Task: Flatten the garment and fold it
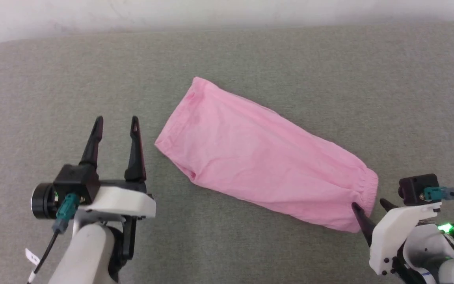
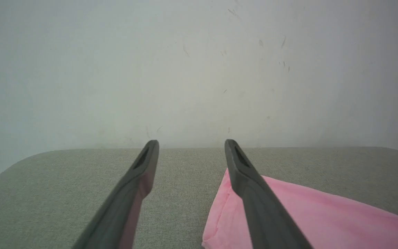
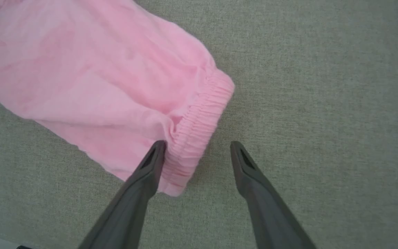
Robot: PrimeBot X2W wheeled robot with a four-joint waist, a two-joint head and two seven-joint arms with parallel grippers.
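Note:
My right gripper grabs the pink garment by its gathered elastic band (image 1: 367, 187) (image 3: 199, 121) next, to start folding the garment.
The light pink garment (image 1: 258, 154) lies flat on the grey surface, running diagonally from the upper middle to the lower right. Its gathered elastic band (image 3: 199, 121) is at the lower right end. My right gripper (image 1: 371, 204) is open at that end, its left finger over the band's corner and its right finger over bare surface. My left gripper (image 1: 116, 120) is open and empty, a short way left of the garment's (image 2: 288, 214) hemmed left end. I cannot see a white tag on the garment.
The grey fabric surface (image 1: 53, 79) spreads widely around the garment, with rounded far corners. A pale wall (image 2: 199, 69) rises right behind its far edge.

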